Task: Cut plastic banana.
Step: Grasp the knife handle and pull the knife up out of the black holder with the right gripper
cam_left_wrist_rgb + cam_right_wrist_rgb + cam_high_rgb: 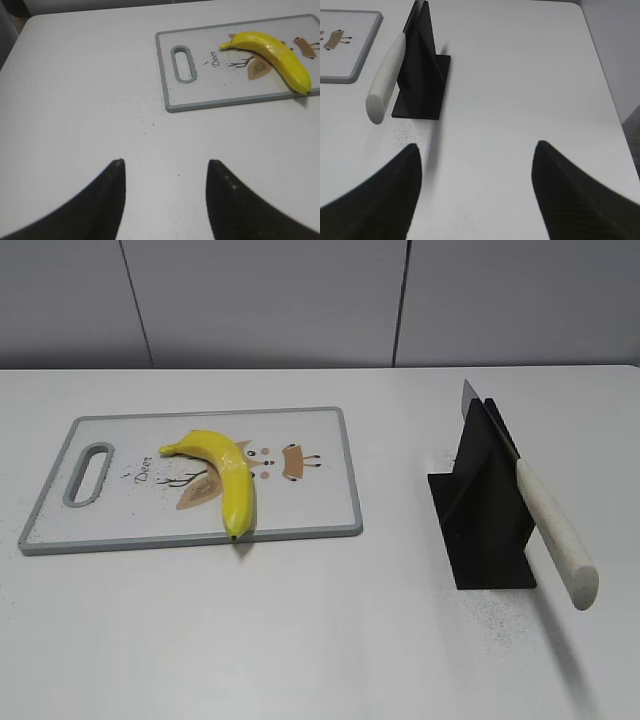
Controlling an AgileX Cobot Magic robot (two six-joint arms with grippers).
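Observation:
I need to cut the plastic banana, so I should next grab the knife by its white speckled handle (555, 532) with my right gripper.
The yellow plastic banana (225, 476) lies on a grey-rimmed white cutting board (320, 420) at the left of the table; it also shows in the left wrist view (277, 57). A knife with a white speckled handle (555, 532) rests slanted in a black stand (480, 515), seen also in the right wrist view (385, 80). My left gripper (165, 162) is open and empty above bare table, well short of the board (165, 70). My right gripper (477, 147) is open and empty, nearer than the stand (422, 75). Neither gripper shows in the exterior view.
The white table runs to a grey wall at the back. The board has a handle slot (88, 474) at its left end and a deer drawing. Its corner shows in the right wrist view (350, 45). The table's right edge (607, 85) is close.

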